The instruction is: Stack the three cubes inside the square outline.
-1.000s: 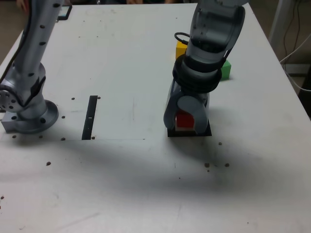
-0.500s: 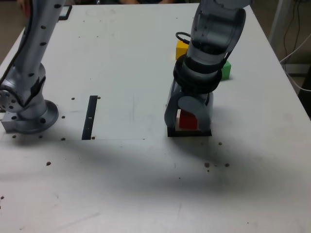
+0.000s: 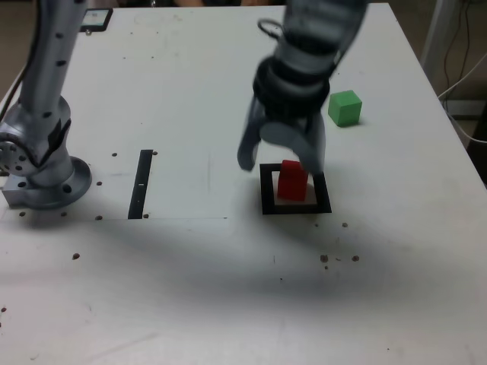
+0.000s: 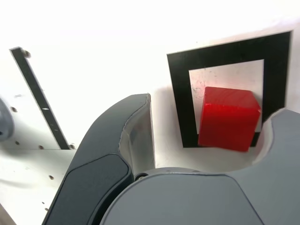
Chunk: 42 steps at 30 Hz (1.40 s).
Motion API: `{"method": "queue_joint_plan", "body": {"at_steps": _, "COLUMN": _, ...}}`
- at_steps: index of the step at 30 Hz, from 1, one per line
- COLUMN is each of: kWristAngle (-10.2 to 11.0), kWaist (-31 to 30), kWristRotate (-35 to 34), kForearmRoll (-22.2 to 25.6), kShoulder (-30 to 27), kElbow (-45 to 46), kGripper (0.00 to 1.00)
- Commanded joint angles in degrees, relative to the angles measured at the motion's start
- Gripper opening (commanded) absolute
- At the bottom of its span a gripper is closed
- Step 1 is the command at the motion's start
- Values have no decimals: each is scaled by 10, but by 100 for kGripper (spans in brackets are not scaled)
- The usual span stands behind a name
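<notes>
The gripper reaches the yellow cube next and grabs it by its opposite sides. This leaves its bottom side free to rest on the red cube.
The red cube stands free inside the square outline, on its pale centre and close to one side. My gripper hangs just above and behind it, open, with nothing between its fingers. One finger is on each side of the cube, and neither touches it. The green cube sits on the table further back, towards the exterior view's right. The arm blocks the spot behind it, so the yellow cube is hidden.
A thin black strip lies on the white table to the exterior view's left of the outline. The arm's base stands at the table's left edge. Small dark specks dot the tabletop.
The gripper opened and let go of the red cube. It then rose and shifted back and left, leaving the cube in the outline.
</notes>
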Motion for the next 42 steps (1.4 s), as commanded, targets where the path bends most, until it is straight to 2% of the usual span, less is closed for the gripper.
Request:
{"method": "queue_joint_plan", "body": {"at_steps": 1, "kWristAngle": 8, "kWaist": 6, "kWristRotate": 11, "kForearmRoll": 5, "kShoulder": -25, "kElbow": -7, "kGripper": 99}}
{"method": "queue_joint_plan", "body": {"at_steps": 6, "kWristAngle": 11, "kWaist": 34, "kWristRotate": 62, "kForearmRoll": 20, "kShoulder": -57, "kElbow": -23, "kGripper": 100}}
{"method": "queue_joint_plan", "body": {"at_steps": 11, "kWristAngle": 9, "kWaist": 102, "kWristRotate": 137, "kForearmRoll": 34, "kShoulder": -62, "kElbow": -36, "kGripper": 99}}
{"method": "queue_joint_plan", "body": {"at_steps": 18, "kWristAngle": 35, "kWaist": 192, "kWristRotate": 224, "kForearmRoll": 33, "kShoulder": -56, "kElbow": -60, "kGripper": 99}}
{"method": "queue_joint_plan", "body": {"at_steps": 25, "kWristAngle": 42, "kWaist": 279, "kWristRotate": 303, "kForearmRoll": 42, "kShoulder": -32, "kElbow": -93, "kGripper": 98}}
{"method": "queue_joint_plan", "body": {"at_steps": 34, "kWristAngle": 65, "kWaist": 309, "kWristRotate": 336, "kForearmRoll": 49, "kShoulder": 36, "kElbow": -151, "kGripper": 98}}
{"method": "queue_joint_plan", "body": {"at_steps": 42, "kWristAngle": 68, "kWaist": 321, "kWristRotate": 338, "kForearmRoll": 31, "kShoulder": 82, "kElbow": -152, "kGripper": 98}}
